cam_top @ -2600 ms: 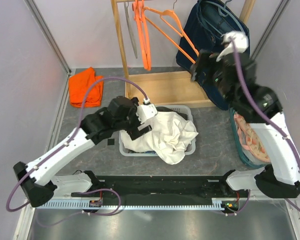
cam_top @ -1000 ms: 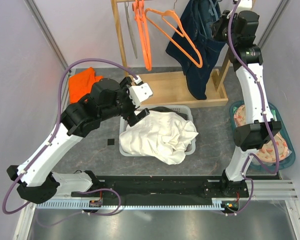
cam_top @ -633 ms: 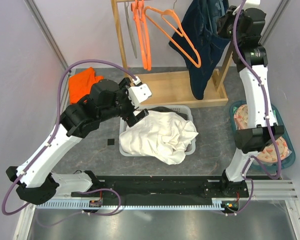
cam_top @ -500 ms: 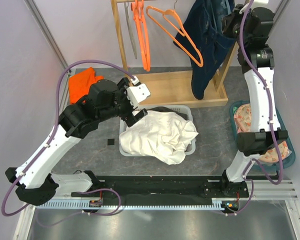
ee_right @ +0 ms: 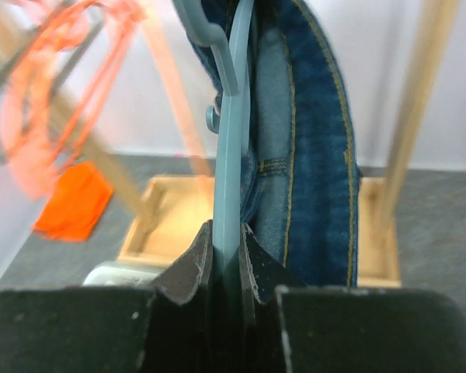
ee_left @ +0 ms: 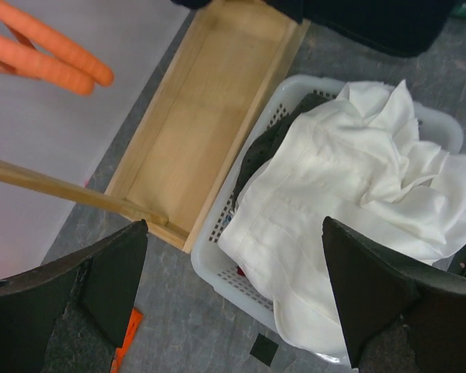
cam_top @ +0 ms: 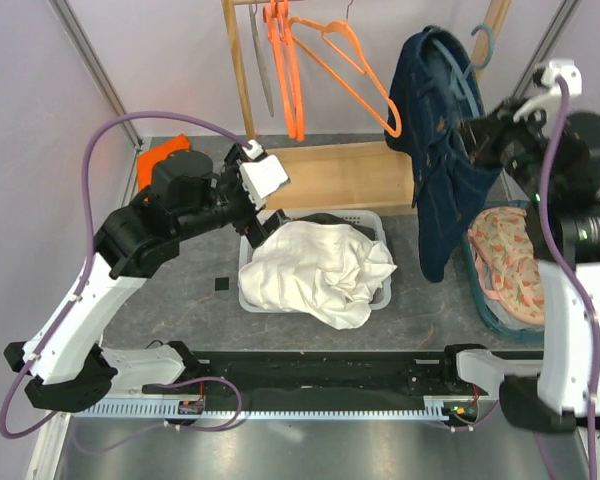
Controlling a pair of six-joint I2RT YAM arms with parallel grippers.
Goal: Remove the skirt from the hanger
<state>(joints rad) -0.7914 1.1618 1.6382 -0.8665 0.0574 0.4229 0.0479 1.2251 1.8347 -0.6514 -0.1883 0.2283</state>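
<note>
The hanger needs to be able to slide out, so my left gripper should next grab the skirt's waistband (cam_top: 418, 45), at the waistband's end away from my right gripper.
The dark denim skirt (cam_top: 435, 180) hangs on a blue-grey hanger (cam_top: 460, 70), off the rack and in the air between the rack and the right side of the table. My right gripper (cam_top: 477, 135) is shut on the hanger. In the right wrist view its fingers (ee_right: 194, 260) pinch the hanger's flat bar (ee_right: 233, 140), with the skirt's waistband (ee_right: 311, 155) draped just right of it. My left gripper (cam_top: 260, 210) hovers open over the white basket's left end, apart from the skirt. In the left wrist view it (ee_left: 233, 291) holds nothing; the skirt's hem (ee_left: 388, 23) shows at the top.
A white laundry basket (cam_top: 248, 290) holding a white cloth (cam_top: 320, 265) sits mid-table. Behind it stands a wooden rack with a tray base (cam_top: 330, 175) and orange hangers (cam_top: 290, 70). An orange cloth (cam_top: 160, 155) lies back left. A teal basket (cam_top: 480, 300) of patterned fabric (cam_top: 510, 260) is at the right.
The right arm has swung up and to the right, carrying hanger and skirt off the rack. The left arm has risen, still open.
</note>
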